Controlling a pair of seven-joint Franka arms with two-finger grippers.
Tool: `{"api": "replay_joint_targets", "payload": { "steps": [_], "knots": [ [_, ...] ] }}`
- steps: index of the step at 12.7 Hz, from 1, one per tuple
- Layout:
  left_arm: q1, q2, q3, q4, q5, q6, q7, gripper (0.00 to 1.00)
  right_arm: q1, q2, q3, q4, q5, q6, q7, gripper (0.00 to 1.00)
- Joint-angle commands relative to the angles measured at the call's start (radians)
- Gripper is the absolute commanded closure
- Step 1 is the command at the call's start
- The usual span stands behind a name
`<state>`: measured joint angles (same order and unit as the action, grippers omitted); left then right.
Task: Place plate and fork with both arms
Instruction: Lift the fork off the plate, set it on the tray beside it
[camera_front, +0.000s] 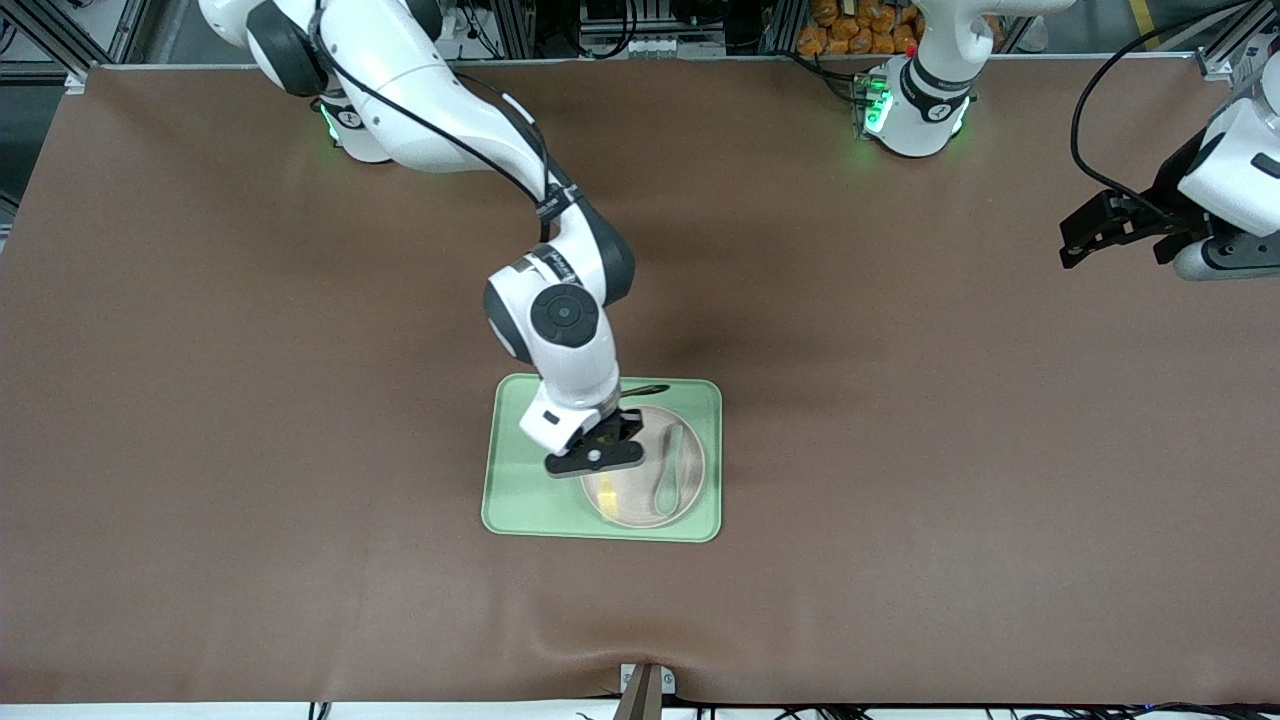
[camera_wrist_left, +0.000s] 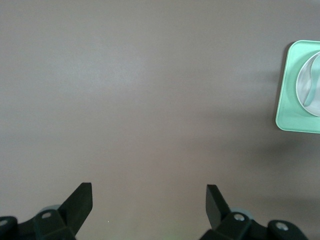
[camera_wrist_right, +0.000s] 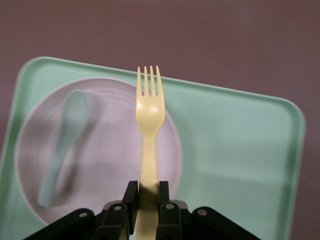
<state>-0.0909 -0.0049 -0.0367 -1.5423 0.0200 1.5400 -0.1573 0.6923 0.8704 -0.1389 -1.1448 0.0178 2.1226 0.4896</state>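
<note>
The robot's right gripper should keep holding the fork, because the fork is high above the tray in the right wrist view, over the plate's edge. The gripper should first move down about 10 cm and about 10 cm across, toward the empty part of the tray beside the plate, and only then let go of the fork.
The off-white plate (camera_front: 640, 490) lies in the light-green tray (camera_front: 520, 500), at the tray's half toward the left arm's end. A grey-green spoon (camera_front: 672, 470) lies on the plate. My right gripper (camera_front: 597, 462) is shut on the handle of the yellow fork (camera_wrist_right: 148, 115) and holds it over the plate's edge; the fork's tip shows in the front view (camera_front: 606, 494). In the right wrist view the plate (camera_wrist_right: 110, 150), spoon (camera_wrist_right: 65, 145) and tray (camera_wrist_right: 235, 150) lie below the fork. My left gripper (camera_front: 1085, 240) is open and empty, waiting over bare table at the left arm's end; its fingers (camera_wrist_left: 80, 200) stand wide apart.
The brown table cover (camera_front: 300, 450) surrounds the tray on all sides. The tray's corner (camera_wrist_left: 300, 90) with the plate shows at the edge of the left wrist view. The arm bases (camera_front: 915, 110) stand along the table's edge farthest from the front camera.
</note>
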Motion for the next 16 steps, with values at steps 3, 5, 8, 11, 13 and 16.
{"api": "replay_joint_targets", "payload": {
  "steps": [3, 5, 8, 11, 13, 16],
  "knots": [
    [-0.001, -0.007, -0.017, -0.009, 0.001, -0.008, -0.008, 0.0, -0.068, -0.102, -0.005, -0.195, 0.011, 0.006, 0.041, 1.0],
    [-0.001, -0.007, -0.019, -0.01, 0.001, -0.008, -0.008, 0.0, -0.074, -0.123, -0.004, -0.307, 0.042, 0.148, 0.041, 1.0],
    [-0.003, -0.009, -0.019, -0.012, 0.001, -0.008, -0.01, 0.0, -0.073, -0.128, -0.002, -0.419, 0.065, 0.296, 0.041, 1.0],
    [-0.001, -0.009, -0.02, -0.012, 0.001, -0.008, -0.01, 0.0, -0.074, -0.136, -0.001, -0.47, 0.065, 0.342, 0.04, 1.0],
    [-0.003, -0.009, -0.019, -0.012, 0.001, -0.008, -0.01, 0.0, -0.077, -0.131, -0.002, -0.472, 0.065, 0.339, 0.038, 1.0],
    [-0.003, -0.007, -0.019, -0.012, 0.001, -0.008, -0.01, 0.0, -0.083, -0.139, -0.001, -0.47, 0.067, 0.321, 0.04, 0.0]
  ]
}}
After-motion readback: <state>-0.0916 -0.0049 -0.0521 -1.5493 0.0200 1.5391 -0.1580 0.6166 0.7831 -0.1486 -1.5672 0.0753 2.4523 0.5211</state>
